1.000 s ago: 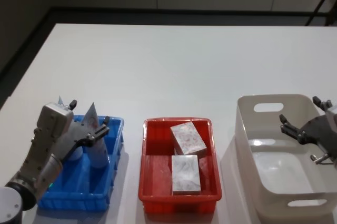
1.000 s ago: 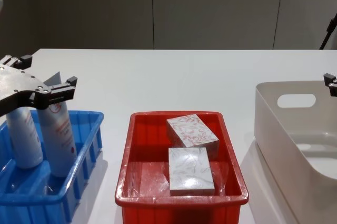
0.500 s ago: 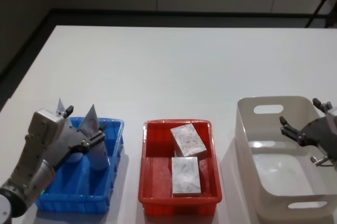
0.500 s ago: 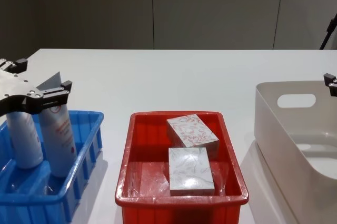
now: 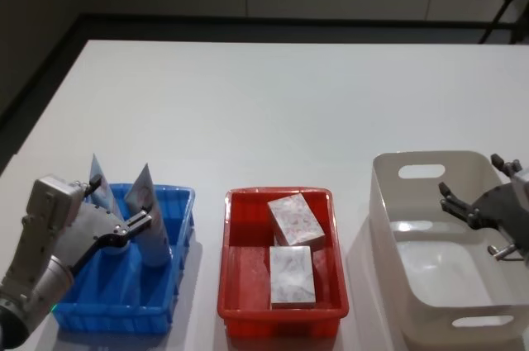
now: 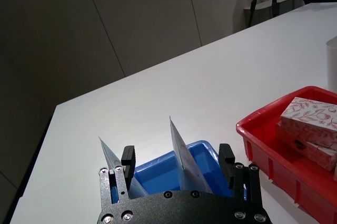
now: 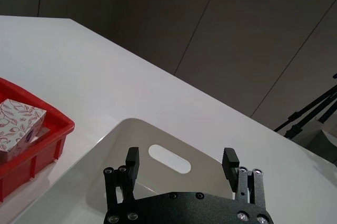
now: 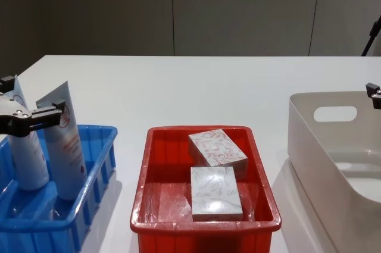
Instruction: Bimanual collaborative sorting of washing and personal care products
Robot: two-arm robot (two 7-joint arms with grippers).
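Note:
My left gripper grabs the tube by its flat crimped end (image 8: 58,97) next, so that the tube's end with the cap (image 8: 72,190) stays free during the sorting.
Two pale tubes with red print stand upright in the blue bin (image 5: 173,264): one (image 5: 149,215) (image 8: 66,152) toward the red bin, the other (image 5: 101,190) (image 8: 27,158) on its outer side. My left gripper (image 5: 114,204) (image 8: 34,94) (image 6: 176,153) is open at the near side of the bin. Its fingers are level with the tubes' crimped tops and touch neither tube. My right gripper (image 5: 471,177) (image 7: 181,154) hangs open and empty over the white basin (image 5: 388,227) at the right.
A red bin (image 5: 240,301) (image 8: 146,169) in the middle holds two patterned boxes (image 5: 294,219) (image 5: 291,275). The white basin (image 8: 309,140) has handle slots in its walls. The white table (image 5: 273,111) stretches bare beyond the bins to its dark far edge.
My left gripper has drawn back toward me and to the left, off the tubes, which stay standing in the blue bin. The right gripper has not moved.

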